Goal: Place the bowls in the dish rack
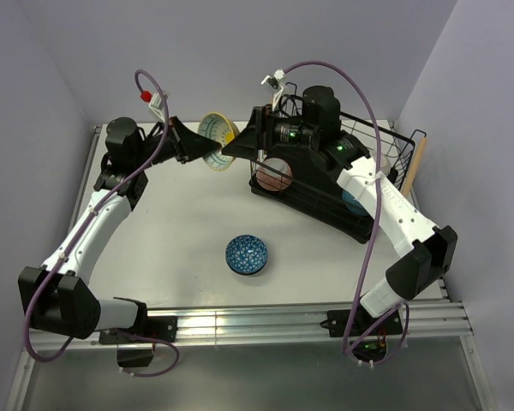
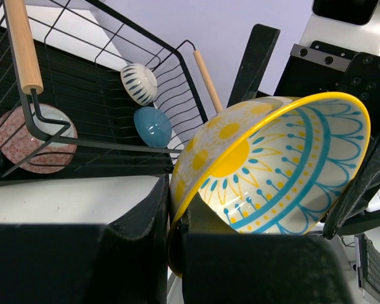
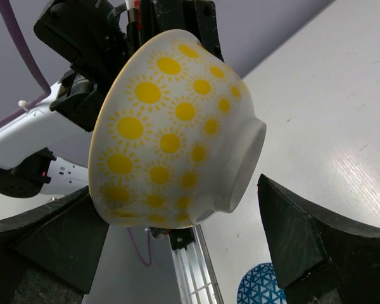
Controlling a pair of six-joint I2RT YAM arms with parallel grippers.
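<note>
My right gripper's fingers reach past the bowl's lower edge (image 1: 234,134) (image 3: 153,216) beside the bowl's rim and foot, so it is now time to close. Closing now would catch it.
A white bowl with yellow suns outside and a yellow-and-blue pattern inside (image 1: 215,141) (image 2: 285,164) (image 3: 177,133) hangs tilted in the air just left of the dish rack (image 1: 385,141) (image 2: 107,82). My left gripper (image 1: 207,154) (image 2: 174,209) is shut on its rim. The right gripper (image 1: 231,147) (image 3: 174,202) is open, one finger on each side of this bowl, the right finger clearly apart from its foot. A blue patterned bowl (image 1: 247,255) (image 3: 259,288) sits on the table near the front.
Inside the rack stand a pink speckled bowl (image 1: 274,175) (image 2: 19,136), a teal bowl (image 2: 153,126) and a white bowl with blue stripes (image 2: 139,83). A wooden handle (image 2: 20,44) runs along the rack's right end. The right arm reaches over the rack.
</note>
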